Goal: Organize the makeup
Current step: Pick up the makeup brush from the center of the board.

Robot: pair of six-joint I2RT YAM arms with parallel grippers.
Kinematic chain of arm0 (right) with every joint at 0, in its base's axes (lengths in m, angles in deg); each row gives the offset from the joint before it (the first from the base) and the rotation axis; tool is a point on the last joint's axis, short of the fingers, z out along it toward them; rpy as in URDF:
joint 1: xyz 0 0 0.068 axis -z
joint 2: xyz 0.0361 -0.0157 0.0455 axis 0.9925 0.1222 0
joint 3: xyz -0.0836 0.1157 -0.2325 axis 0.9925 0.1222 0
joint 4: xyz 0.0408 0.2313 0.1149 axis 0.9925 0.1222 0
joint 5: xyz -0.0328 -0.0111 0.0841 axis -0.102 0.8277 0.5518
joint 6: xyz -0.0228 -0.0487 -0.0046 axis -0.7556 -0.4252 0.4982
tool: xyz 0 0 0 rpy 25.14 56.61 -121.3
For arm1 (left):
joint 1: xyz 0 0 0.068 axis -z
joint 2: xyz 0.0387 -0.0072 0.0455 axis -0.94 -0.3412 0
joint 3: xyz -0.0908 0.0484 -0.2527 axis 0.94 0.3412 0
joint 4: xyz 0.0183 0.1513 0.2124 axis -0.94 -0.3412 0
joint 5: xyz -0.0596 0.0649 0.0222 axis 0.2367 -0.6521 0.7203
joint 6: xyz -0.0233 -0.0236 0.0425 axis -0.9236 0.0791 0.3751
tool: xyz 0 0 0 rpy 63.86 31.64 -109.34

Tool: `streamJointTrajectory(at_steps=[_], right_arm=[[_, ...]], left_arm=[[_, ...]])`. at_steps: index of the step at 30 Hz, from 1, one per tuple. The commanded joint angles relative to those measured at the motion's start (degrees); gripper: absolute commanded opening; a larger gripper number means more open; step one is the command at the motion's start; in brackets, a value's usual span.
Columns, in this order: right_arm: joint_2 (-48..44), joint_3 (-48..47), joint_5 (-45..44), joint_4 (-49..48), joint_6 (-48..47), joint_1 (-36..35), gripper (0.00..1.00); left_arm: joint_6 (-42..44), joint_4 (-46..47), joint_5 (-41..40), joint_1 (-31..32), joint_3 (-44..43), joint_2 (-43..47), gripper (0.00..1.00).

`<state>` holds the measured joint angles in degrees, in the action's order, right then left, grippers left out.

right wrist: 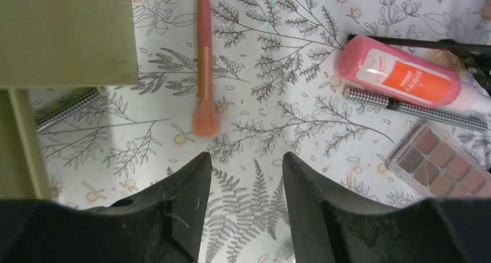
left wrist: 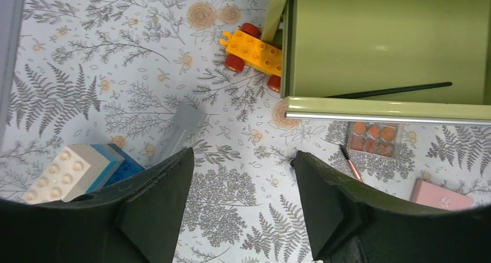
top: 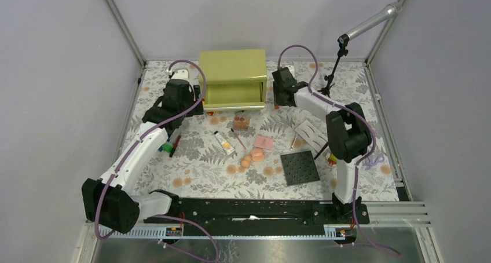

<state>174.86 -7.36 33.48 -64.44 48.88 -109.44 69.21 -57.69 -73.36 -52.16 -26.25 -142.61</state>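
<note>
I should hold the pink brush by its copper ferrule (right wrist: 205, 69) with my right gripper next. Then I will put the brush away in the green drawer (right wrist: 13, 150).
My left gripper (top: 180, 98) hangs open and empty left of the green drawer box (top: 233, 77), jaws wide over bare cloth (left wrist: 243, 159). My right gripper (top: 283, 93) is open and empty right of the box, above the cloth (right wrist: 246, 157). A black pencil (left wrist: 394, 90) lies in the open drawer. Two peach sponges (top: 253, 157), a pink compact (top: 264, 142), a cream tube (top: 223, 142) and an eyeshadow palette (top: 241, 121) lie mid-table. The right wrist view shows a pink brush (right wrist: 202, 60), a pink-red tube (right wrist: 399, 75) and a checked pencil (right wrist: 414, 109).
An orange toy car (left wrist: 255, 51) sits by the drawer's left corner. Toy bricks (left wrist: 75, 170) and a grey tube (left wrist: 182, 127) lie near the left gripper. A dark studded plate (top: 299, 167) lies front right. A brown palette (right wrist: 443, 161) lies right; a microphone stand (top: 333, 72) stands behind.
</note>
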Motion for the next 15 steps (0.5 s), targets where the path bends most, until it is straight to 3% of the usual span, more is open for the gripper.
streamJointTrajectory(at_steps=[1,15], right_arm=[[3.58,-4.82,0.73,0.38,-1.32,1.51,0.56],[11.23,-11.04,7.73,0.27,-2.38,3.69,0.56]], left_arm=[[1.73,3.34,-4.14,-0.33,1.08,4.2,0.72],[1.22,5.25,-0.84,-4.03,2.37,4.95,0.73]])
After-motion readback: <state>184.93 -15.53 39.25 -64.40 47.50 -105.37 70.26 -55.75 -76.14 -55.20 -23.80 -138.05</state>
